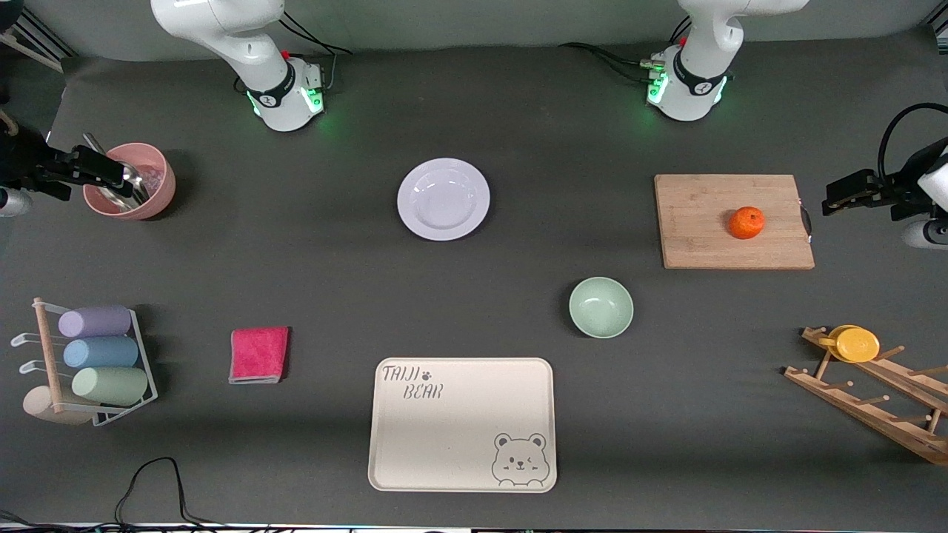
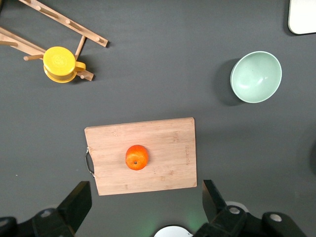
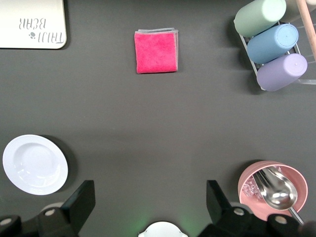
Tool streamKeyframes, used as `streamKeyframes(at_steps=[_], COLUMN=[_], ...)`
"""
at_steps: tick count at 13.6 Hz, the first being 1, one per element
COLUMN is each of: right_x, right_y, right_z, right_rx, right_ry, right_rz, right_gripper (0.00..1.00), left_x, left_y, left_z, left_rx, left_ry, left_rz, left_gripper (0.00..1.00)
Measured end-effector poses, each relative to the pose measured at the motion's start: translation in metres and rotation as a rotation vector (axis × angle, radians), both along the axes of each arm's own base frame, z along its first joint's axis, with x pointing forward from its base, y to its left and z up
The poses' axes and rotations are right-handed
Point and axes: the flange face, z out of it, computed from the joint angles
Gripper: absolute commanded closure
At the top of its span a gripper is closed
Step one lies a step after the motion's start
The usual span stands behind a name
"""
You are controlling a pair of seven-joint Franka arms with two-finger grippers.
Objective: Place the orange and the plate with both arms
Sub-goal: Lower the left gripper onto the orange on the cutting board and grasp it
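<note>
My left gripper will place the orange [image 1: 746,222] on the pale plate [image 1: 443,198], so it should next grab the orange by its round sides.
The orange [image 1: 746,222] sits on a wooden cutting board [image 1: 733,248] toward the left arm's end of the table; the left wrist view shows the orange [image 2: 137,157] too. The pale plate [image 1: 443,198] lies bare mid-table, and the plate [image 3: 34,164] also shows in the right wrist view. My left gripper [image 1: 833,198] hangs high in the air by the board, open and holding nothing [image 2: 145,195]. My right gripper [image 1: 111,170] hangs high near the pink cup, open and holding nothing [image 3: 149,196].
A mint-green bowl [image 1: 601,306] and a cream bear tray [image 1: 459,414] lie nearer the camera. A pink cloth [image 1: 259,354], a pink cup [image 1: 141,203] with a spoon, a rack of tumblers [image 1: 96,355] and a wooden rack with a yellow mug [image 1: 855,344] stand around.
</note>
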Motion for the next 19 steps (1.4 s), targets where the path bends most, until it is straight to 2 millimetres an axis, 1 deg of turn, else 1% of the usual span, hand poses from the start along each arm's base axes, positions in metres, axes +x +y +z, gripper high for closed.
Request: streamKeyframes(at_steps=[2, 3, 4, 5, 6, 7, 8, 10, 12, 14, 15, 16, 17, 19], right_x=[0.001, 0.001, 0.001, 0.002, 0.004, 0.004, 0.005, 0.005, 0.006, 0.007, 0.007, 0.007, 0.007, 0.007], right_y=[-0.001, -0.001, -0.001, -0.001, -0.001, -0.001, 0.001, 0.004, 0.006, 0.0, -0.001, 0.0, 0.002, 0.005], right_z=[0.001, 0.004, 0.006, 0.008, 0.008, 0.008, 0.008, 0.009, 0.01, 0.01, 0.009, 0.009, 0.009, 0.009], right_rx=[0.0, 0.0, -0.001, -0.001, -0.001, -0.001, -0.001, -0.001, -0.001, -0.003, -0.004, -0.005, -0.005, -0.005], right_ry=[-0.002, -0.009, -0.017, -0.028, -0.037, -0.04, -0.042, -0.05, -0.059, -0.059, -0.059, -0.058, -0.058, -0.058], right_rz=[-0.002, -0.002, -0.002, -0.002, -0.003, -0.002, 0.001, 0.007, 0.01, -0.001, -0.003, -0.002, 0.001, 0.006], right_gripper=[0.0, 0.0, 0.0, 0.0, 0.0, 0.0, 0.0, 0.0, 0.0, 0.0, 0.0, 0.0, 0.0, 0.0], left_x=[0.0, -0.001, -0.002, -0.006, -0.012, -0.02, -0.033, -0.064, -0.096, -0.132, -0.151, -0.166, -0.174, -0.177], left_y=[0.001, 0.005, 0.013, 0.027, 0.04, 0.052, 0.06, 0.065, 0.06, 0.055, 0.053, 0.051, 0.05, 0.05], left_z=[-0.001, -0.003, -0.007, -0.015, -0.028, -0.046, -0.07, -0.13, -0.2, -0.271, -0.299, -0.318, -0.33, -0.342], left_rx=[0.002, 0.004, 0.006, 0.005, -0.001, -0.008, -0.016, -0.029, -0.035, -0.031, -0.029, -0.028, -0.026, -0.012], left_ry=[0.004, 0.009, 0.018, 0.035, 0.042, 0.025, 0.003, -0.016, -0.027, -0.069, -0.085, -0.092, -0.098, -0.113], left_rz=[0.001, 0.007, 0.023, 0.036, 0.04, 0.047, 0.055, 0.068, 0.07, 0.076, 0.08, 0.083, 0.084, 0.075], left_gripper=[0.0, 0.0, 0.0, 0.0, 0.0, 0.0, 0.0, 0.0, 0.0, 0.0, 0.0, 0.0, 0.0, 0.0])
